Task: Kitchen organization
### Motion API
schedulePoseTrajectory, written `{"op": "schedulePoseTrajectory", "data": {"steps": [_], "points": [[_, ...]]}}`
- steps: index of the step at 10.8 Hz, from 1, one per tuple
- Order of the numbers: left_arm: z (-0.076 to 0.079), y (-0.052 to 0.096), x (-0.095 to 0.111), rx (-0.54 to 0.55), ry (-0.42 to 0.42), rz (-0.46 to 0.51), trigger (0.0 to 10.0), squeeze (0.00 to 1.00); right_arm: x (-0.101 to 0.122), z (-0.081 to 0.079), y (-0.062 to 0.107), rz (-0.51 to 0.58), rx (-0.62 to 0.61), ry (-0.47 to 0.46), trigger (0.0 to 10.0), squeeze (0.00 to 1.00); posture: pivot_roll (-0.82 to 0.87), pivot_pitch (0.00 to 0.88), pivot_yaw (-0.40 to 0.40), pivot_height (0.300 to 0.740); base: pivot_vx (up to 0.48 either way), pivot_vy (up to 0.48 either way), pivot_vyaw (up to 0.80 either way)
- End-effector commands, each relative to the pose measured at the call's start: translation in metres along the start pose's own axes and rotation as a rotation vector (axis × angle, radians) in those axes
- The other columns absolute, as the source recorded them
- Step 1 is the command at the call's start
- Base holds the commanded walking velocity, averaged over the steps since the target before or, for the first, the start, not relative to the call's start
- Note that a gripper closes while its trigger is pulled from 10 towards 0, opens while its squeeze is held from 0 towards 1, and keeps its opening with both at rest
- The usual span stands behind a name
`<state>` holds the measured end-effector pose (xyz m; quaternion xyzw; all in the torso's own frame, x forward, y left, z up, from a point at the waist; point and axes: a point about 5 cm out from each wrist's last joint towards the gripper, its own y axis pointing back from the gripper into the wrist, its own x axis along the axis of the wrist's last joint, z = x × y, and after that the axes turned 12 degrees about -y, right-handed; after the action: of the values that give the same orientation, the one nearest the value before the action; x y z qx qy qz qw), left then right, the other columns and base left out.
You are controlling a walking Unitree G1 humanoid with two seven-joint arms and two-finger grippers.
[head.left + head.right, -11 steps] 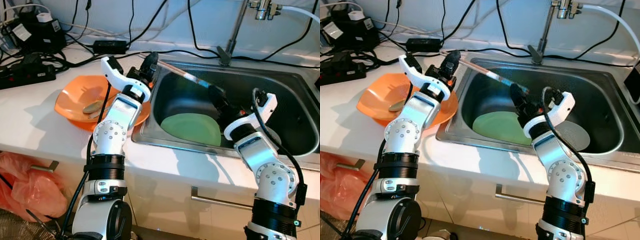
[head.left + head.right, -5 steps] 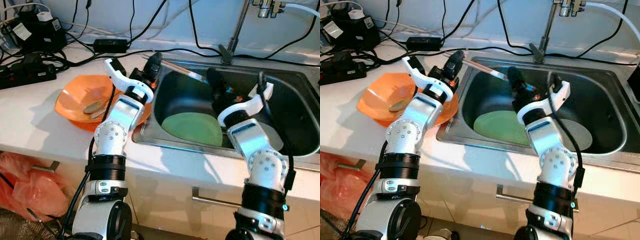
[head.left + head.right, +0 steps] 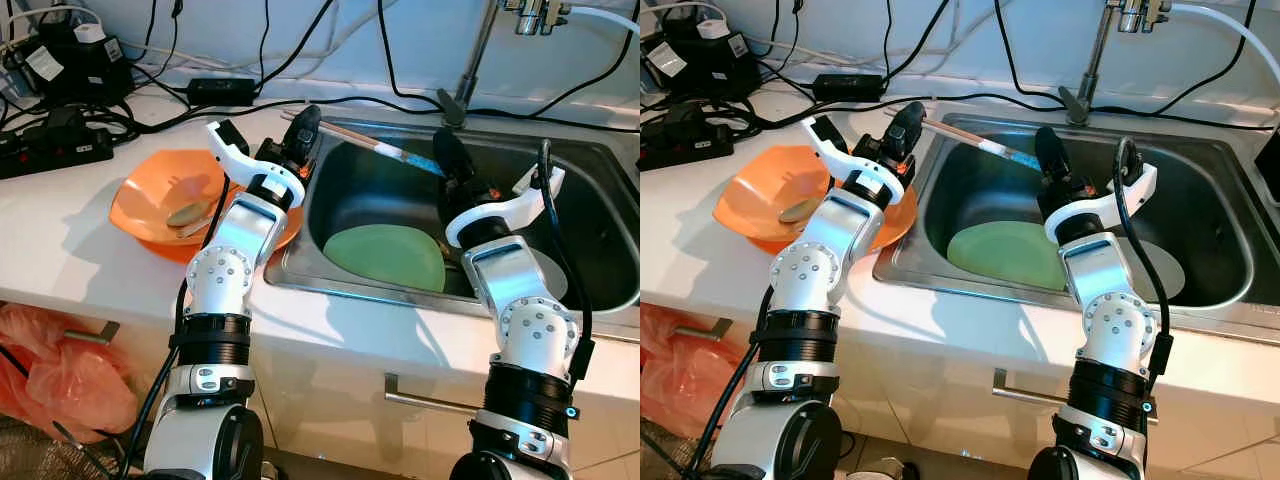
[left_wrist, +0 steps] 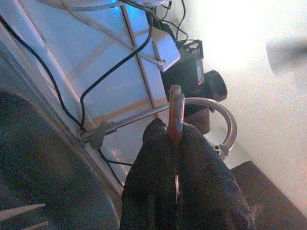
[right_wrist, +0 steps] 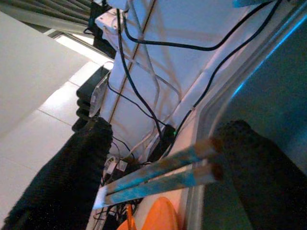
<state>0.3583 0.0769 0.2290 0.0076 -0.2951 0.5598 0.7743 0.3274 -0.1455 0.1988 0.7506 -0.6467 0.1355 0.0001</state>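
I will next grab the chopsticks by their blue ends with my right gripper. This is to get the dirty kitchenware organized.
A pair of chopsticks [image 3: 370, 141] with blue ends reaches from the sink's left rim out over the basin. My left gripper [image 3: 306, 122] is shut on their bare end; the left wrist view shows the sticks [image 4: 174, 108] pinched between its fingers. My right gripper [image 3: 446, 160] is open over the sink at the blue end. In the right wrist view the blue tips [image 5: 165, 175] lie between its spread fingers, close to one finger [image 5: 249, 158]. A green plate [image 3: 385, 256] lies on the sink floor. An orange bowl [image 3: 150, 205] with a spoon [image 3: 190, 213] sits on the counter to the left.
The steel sink [image 3: 590, 165] has a faucet [image 3: 470, 65] at its back rim and a pale plate [image 3: 1162, 268] beneath my right arm. Power strips and cables [image 3: 60, 140] crowd the counter's back left. A red plastic bag [image 3: 60, 375] lies on the floor.
My right arm has moved a little toward the sink's back, and its gripper is still at the chopsticks' blue end. The left gripper has stayed shut on the sticks.
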Motion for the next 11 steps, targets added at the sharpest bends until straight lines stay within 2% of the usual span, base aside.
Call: {"op": "schedulePoseTrajectory", "data": {"steps": [1,7,11], "points": [[0.0121,-0.0001,-0.0563,-0.003,0.220,-0.060,0.0,0.00,-0.0028,-0.0070,-0.0056,0.003,0.013,-0.013,0.0,0.00,0.10,0.014,0.048,0.740,0.000,0.000,0.00],[0.0124,-0.0028,-0.0614,-0.006,0.221,-0.085,0.0,0.00,-0.0096,-0.0020,-0.0052,-0.010,-0.019,0.023,0.0,0.00,0.10,0.008,0.049,0.740,0.000,0.000,0.00],[0.0111,-0.0015,-0.0645,0.003,0.190,-0.121,0.0,0.00,-0.0098,0.0014,-0.0035,0.001,-0.040,0.030,0.0,0.00,0.11,0.014,0.050,0.740,0.000,0.000,0.00]]}}
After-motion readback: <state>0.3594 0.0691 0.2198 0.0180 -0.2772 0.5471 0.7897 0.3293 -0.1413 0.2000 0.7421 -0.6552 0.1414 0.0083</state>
